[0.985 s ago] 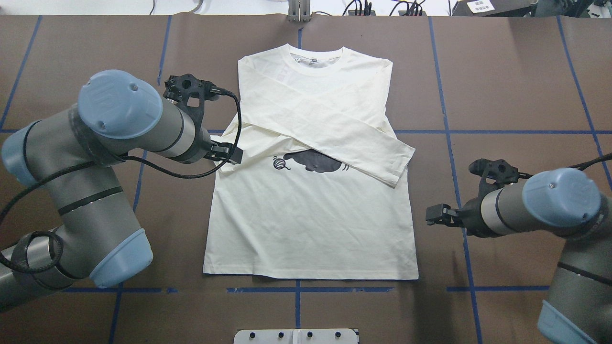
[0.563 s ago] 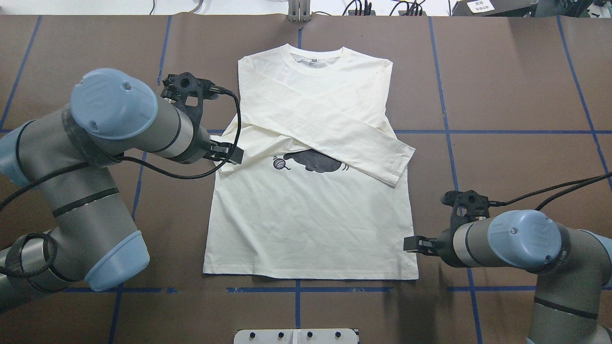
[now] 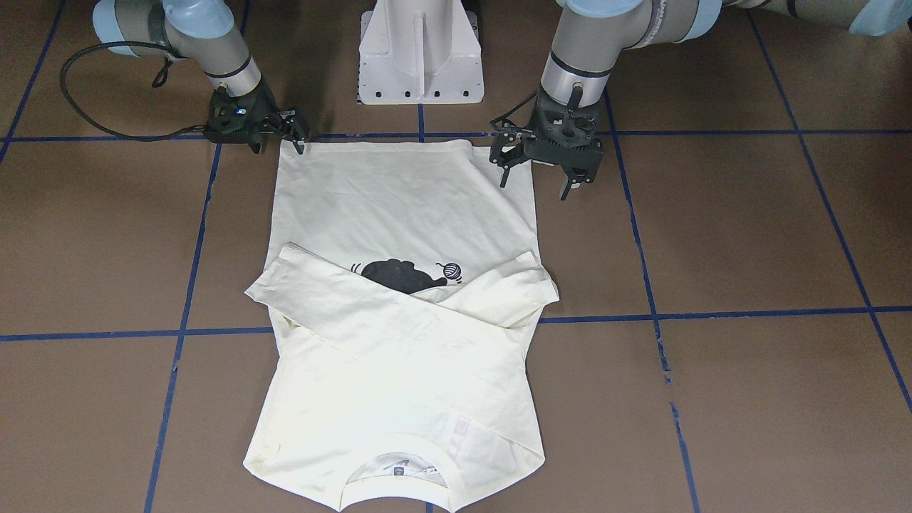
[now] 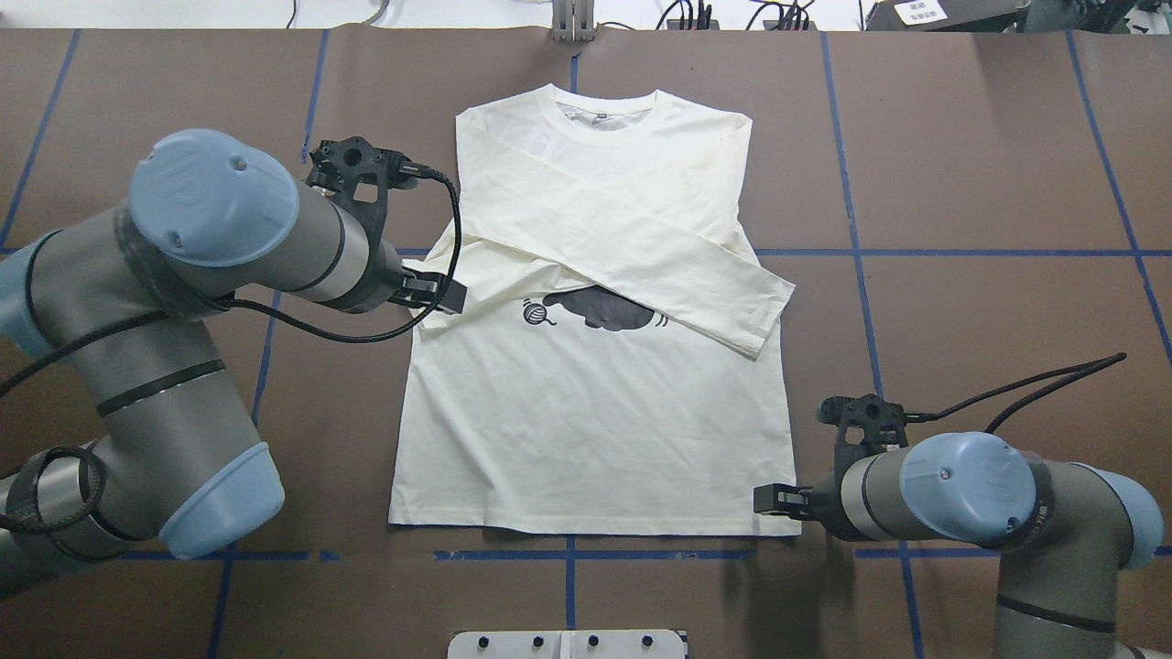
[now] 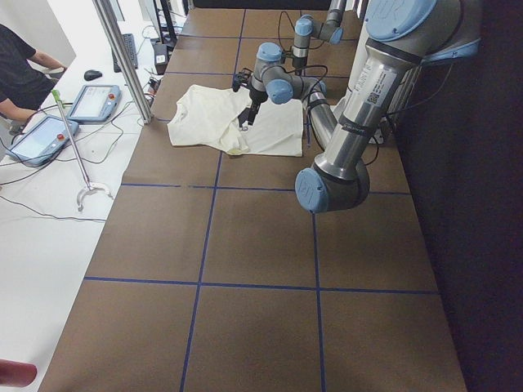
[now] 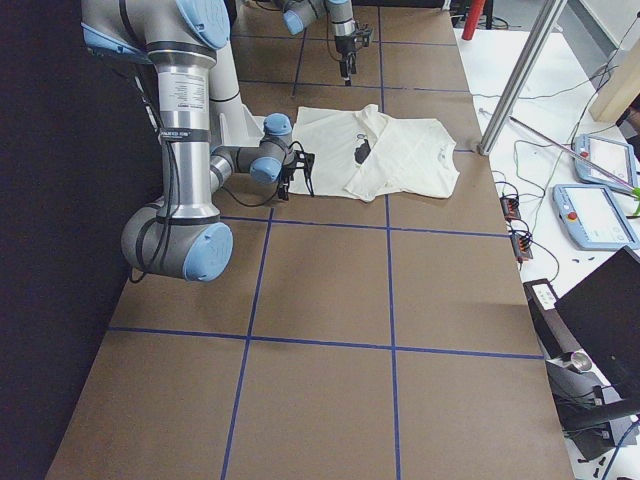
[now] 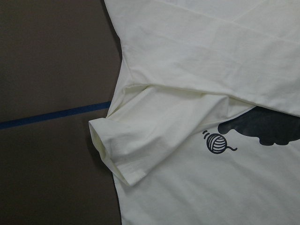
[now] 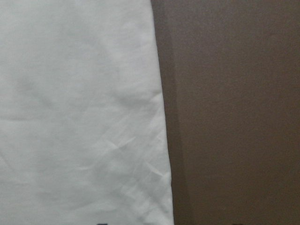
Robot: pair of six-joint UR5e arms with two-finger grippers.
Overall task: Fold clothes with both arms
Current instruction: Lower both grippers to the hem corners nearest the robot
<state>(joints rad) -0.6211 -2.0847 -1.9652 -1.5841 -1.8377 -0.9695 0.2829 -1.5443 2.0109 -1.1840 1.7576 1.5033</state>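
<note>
My right gripper picks up the shirt by its hem corner (image 3: pixel 526 162) next, where the cloth edge ends, since the shirt's body (image 3: pixel 393 201) lies flat on the tabletop.
The cream-white shirt (image 4: pixel 586 430) lies flat and face up on the brown table, both sleeves crossed over the chest above the black cat print (image 4: pixel 604 311). My left gripper (image 3: pixel 534 187) is open and hovers above the shirt's left edge, holding nothing. Its wrist view looks down on the folded sleeve cuff (image 7: pixel 117 154) and a yarn-ball print (image 7: pixel 216 143). My right gripper (image 3: pixel 278 146) is open and low at the hem's right corner (image 4: pixel 787 526). Its wrist camera shows the shirt's side edge (image 8: pixel 159 112) close up. The dark red lettering is hidden.
The white pedestal base (image 3: pixel 420 50) stands behind the hem. Blue tape lines (image 4: pixel 916 252) cross the table. A black cable (image 4: pixel 366 334) loops off my left wrist. In the side view, tablets (image 5: pixel 90 102) and a metal pole (image 5: pixel 122 57) stand beside the table.
My right arm has swung back toward the robot along the shirt's right side, and its gripper now sits at the hem corner. The left arm has barely moved.
</note>
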